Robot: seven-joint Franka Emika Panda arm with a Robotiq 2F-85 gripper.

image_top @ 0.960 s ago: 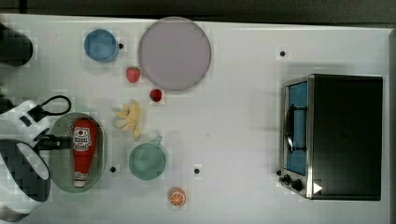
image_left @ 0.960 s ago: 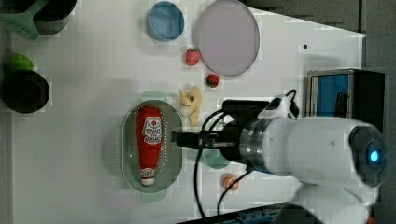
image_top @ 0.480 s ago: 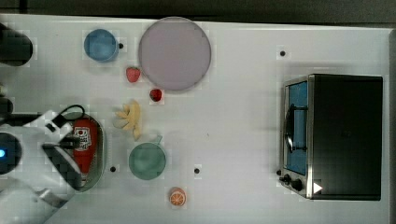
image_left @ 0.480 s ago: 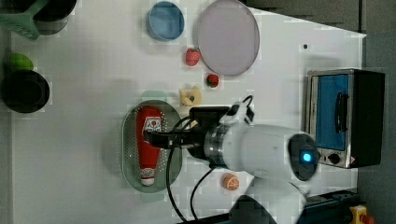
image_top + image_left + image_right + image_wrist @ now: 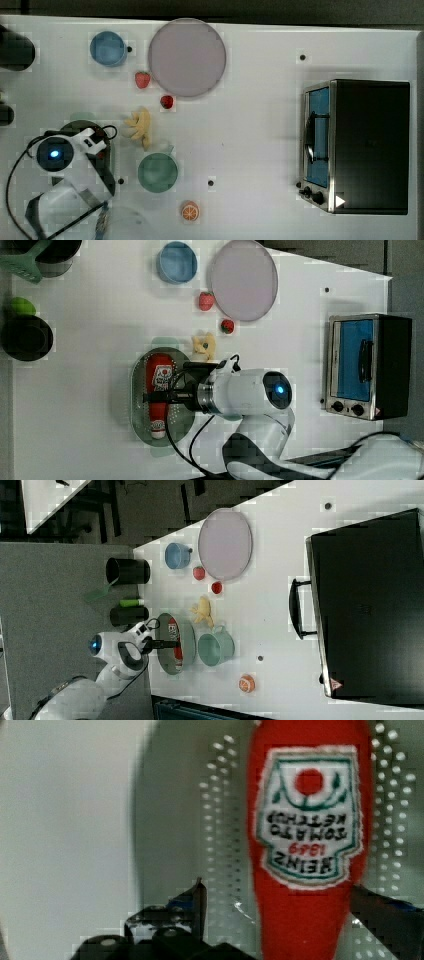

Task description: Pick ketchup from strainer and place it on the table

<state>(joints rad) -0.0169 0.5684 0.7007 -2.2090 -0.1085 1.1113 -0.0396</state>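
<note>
The ketchup needs to go from the strainer onto the table, so my gripper will grab it by the middle of its body (image 5: 159, 397) (image 5: 306, 902) next.
The ketchup (image 5: 161, 377), a red bottle with a white label, lies lengthwise in the pale green strainer (image 5: 137, 400) on the white table (image 5: 260, 130). My gripper (image 5: 161, 397) hangs open over the bottle where it narrows toward its white cap (image 5: 157, 426). In the wrist view the ketchup (image 5: 307, 820) runs between the two dark fingers (image 5: 192, 905), with a gap on the left and the right finger at its edge. The right view shows the gripper (image 5: 169, 643) over the strainer (image 5: 165, 666) and the ketchup (image 5: 175, 629). In the top view my arm (image 5: 55, 152) covers most of the strainer (image 5: 80, 125).
A green mug (image 5: 157, 172) stands just to the top view's right of the strainer, with a yellow banana toy (image 5: 140, 127) above it. Two strawberries (image 5: 142, 79), a lilac plate (image 5: 186, 57), a blue cup (image 5: 107, 48), an orange slice (image 5: 190, 211) and a toaster oven (image 5: 360, 145) lie farther off.
My arm has moved down toward the strainer and now hides most of it in the top view. The gripper has come over the ketchup, and its fingers have stayed open.
</note>
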